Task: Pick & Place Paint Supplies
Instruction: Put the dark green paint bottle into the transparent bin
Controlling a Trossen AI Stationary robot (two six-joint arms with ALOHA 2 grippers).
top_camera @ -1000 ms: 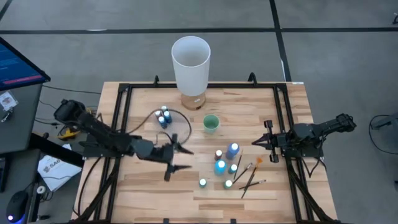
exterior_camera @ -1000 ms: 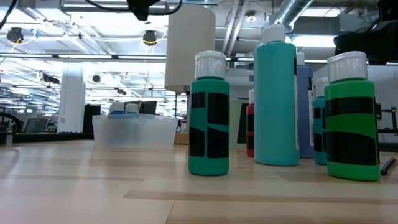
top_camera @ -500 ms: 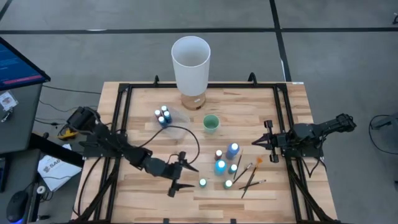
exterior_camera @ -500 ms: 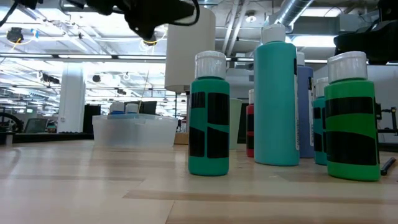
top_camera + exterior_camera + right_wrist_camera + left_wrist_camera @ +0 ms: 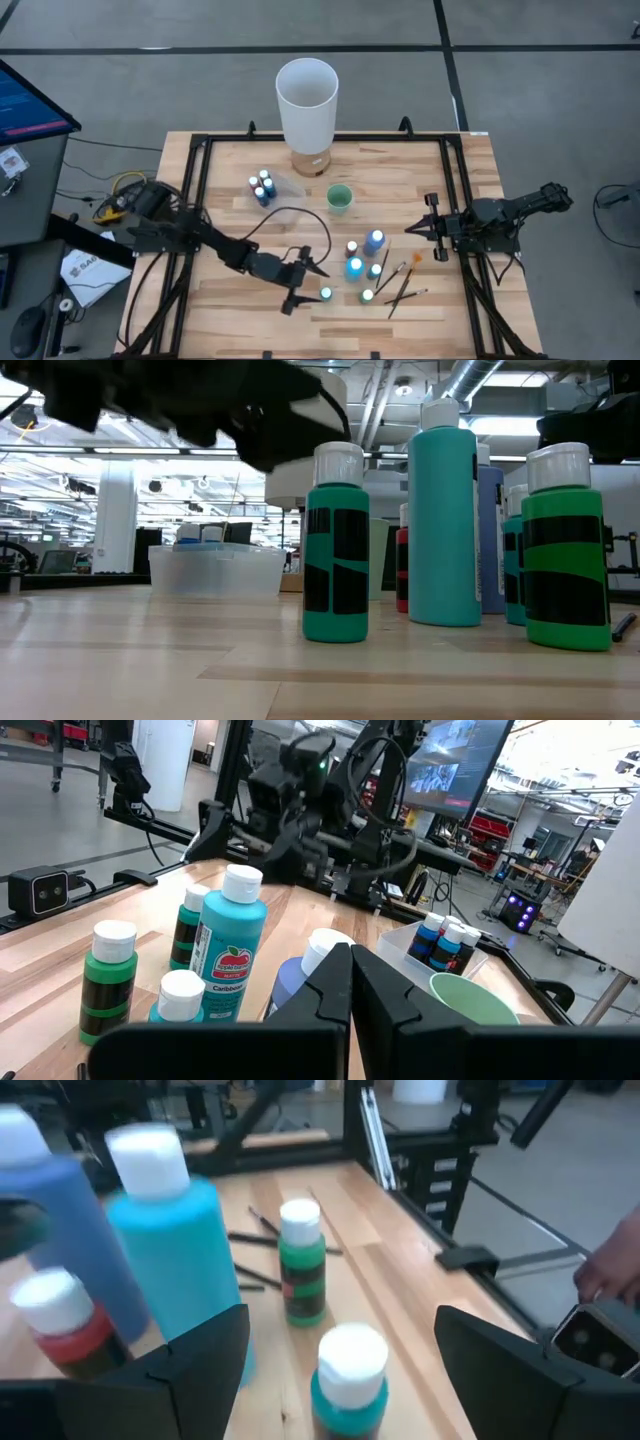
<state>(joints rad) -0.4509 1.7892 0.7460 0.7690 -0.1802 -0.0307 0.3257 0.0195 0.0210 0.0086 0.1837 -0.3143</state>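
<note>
The left gripper grabs the small teal bottle by its white cap (image 5: 326, 293) next, to place it in the clear tray (image 5: 285, 198).
Several white-capped paint bottles (image 5: 360, 265) stand on the wooden table right of centre. Thin dark brushes (image 5: 400, 285) lie beside them, one orange-tipped (image 5: 416, 259). My left gripper (image 5: 307, 283) is open and low, just left of the nearest small teal bottle (image 5: 326, 293). In the left wrist view its fingers (image 5: 342, 1325) stand on either side of that bottle (image 5: 350, 1380) without touching it. A small green bottle (image 5: 302, 1275) and a large teal bottle (image 5: 175, 1250) stand beyond. My right gripper (image 5: 425, 228) is shut and empty, right of the bottles.
A clear tray (image 5: 270, 186) holding several bottles sits at the back left. A tall white cylinder (image 5: 307, 100) stands at the far edge, with a small green cup (image 5: 340, 198) in front of it. Black frame rails (image 5: 195, 200) run along both sides of the table.
My left gripper has swung from near the clear tray toward the table's near edge and right, coming down beside the small teal bottle. It has stayed open. The bottles and brushes have not moved.
</note>
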